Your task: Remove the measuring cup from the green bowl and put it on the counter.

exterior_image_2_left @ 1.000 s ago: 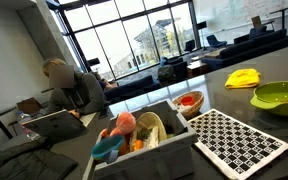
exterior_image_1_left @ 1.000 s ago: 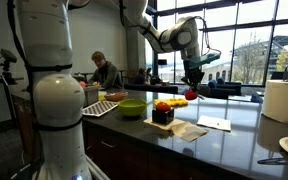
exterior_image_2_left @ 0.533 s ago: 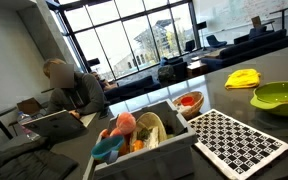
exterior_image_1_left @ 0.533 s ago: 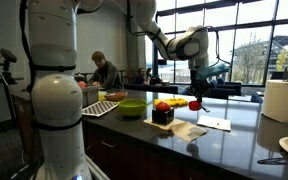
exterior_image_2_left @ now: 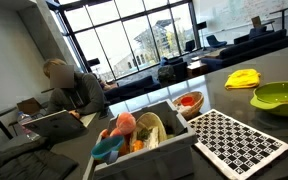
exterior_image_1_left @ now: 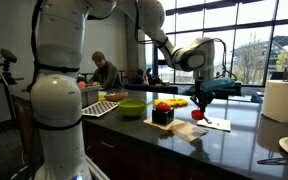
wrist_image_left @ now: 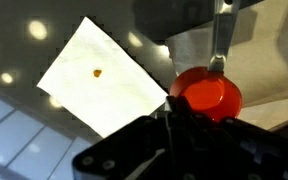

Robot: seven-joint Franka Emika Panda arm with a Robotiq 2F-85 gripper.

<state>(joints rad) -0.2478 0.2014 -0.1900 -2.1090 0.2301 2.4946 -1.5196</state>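
My gripper lowers the red measuring cup next and opens only then, since the cup hangs above the counter and would drop beside the white paper sheet.
My gripper is shut on a red measuring cup and holds it low over the dark counter, right of the green bowl. In the wrist view the red cup hangs just past the jaws, beside a white paper sheet on the counter. The green bowl also shows in an exterior view, with no cup in it.
A black box with fruit, a yellow cloth, a napkin and a paper sheet lie near the gripper. A checkered tray, a bin of toys and a paper towel roll stand on the counter.
The arm has carried the red cup to the right and down, away from the green bowl toward the counter by the paper sheet.
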